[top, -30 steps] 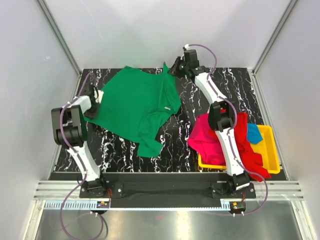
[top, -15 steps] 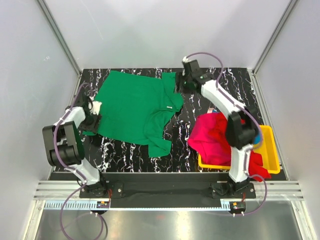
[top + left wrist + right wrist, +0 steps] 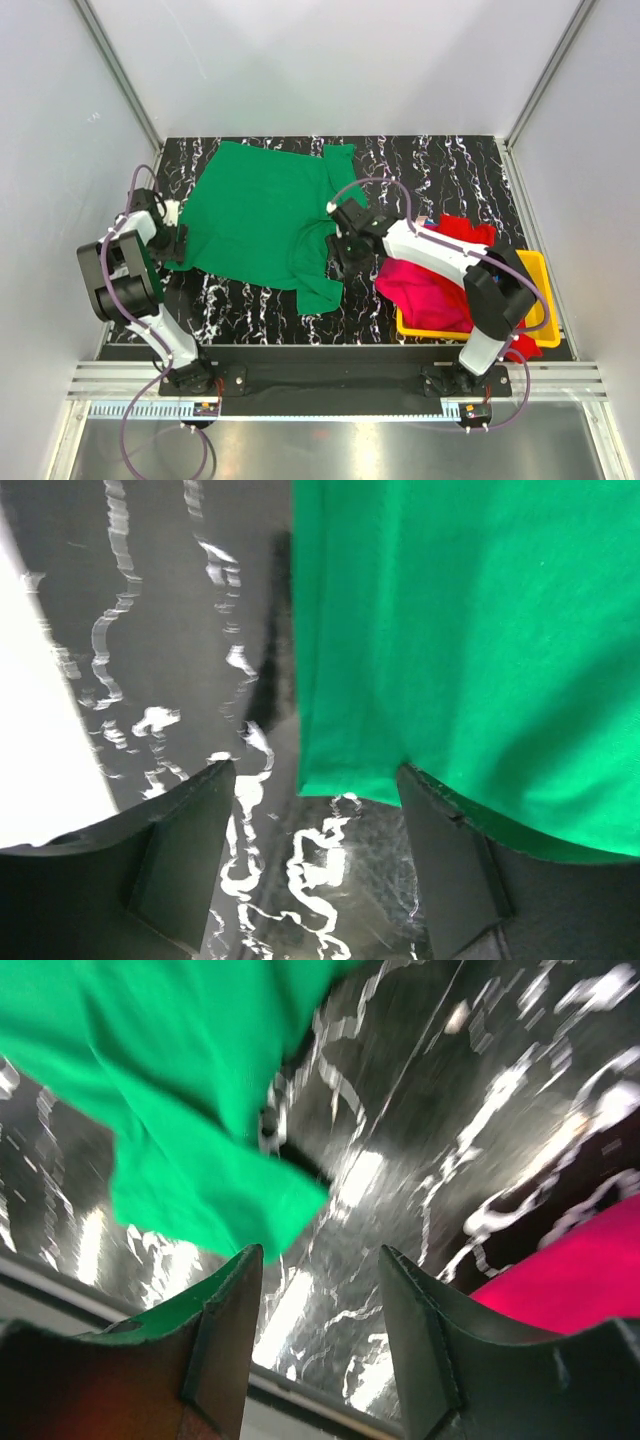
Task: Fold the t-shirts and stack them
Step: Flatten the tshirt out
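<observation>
The green t-shirt (image 3: 262, 212) needs to be stretched out flat for folding, so next my left gripper needs to take hold of the t-shirt by its hem corner (image 3: 175, 265).
A green t-shirt (image 3: 262, 212) lies spread on the black marbled table (image 3: 445, 168). My left gripper (image 3: 177, 240) is open at the shirt's left edge. In the left wrist view the green t-shirt's (image 3: 460, 630) hem corner lies just ahead of the left gripper (image 3: 315, 776), and shows between the open fingertips. My right gripper (image 3: 343, 262) is open beside the shirt's near sleeve. The right wrist view shows that green sleeve (image 3: 200, 1130) ahead and to the left of the empty right gripper (image 3: 320, 1252). A magenta-pink t-shirt (image 3: 425, 280) and a red t-shirt (image 3: 466, 230) are heaped at the right.
A yellow tray (image 3: 543, 300) stands at the right near corner, under the heaped shirts and the right arm's elbow. Metal frame posts and grey walls bound the table on three sides. The magenta cloth (image 3: 585, 1270) fills the right wrist view's lower right.
The left gripper has opened and let go of the green shirt's left edge. The right arm has swung from the shirt's far corner to its near sleeve. The shirt now lies flatter.
</observation>
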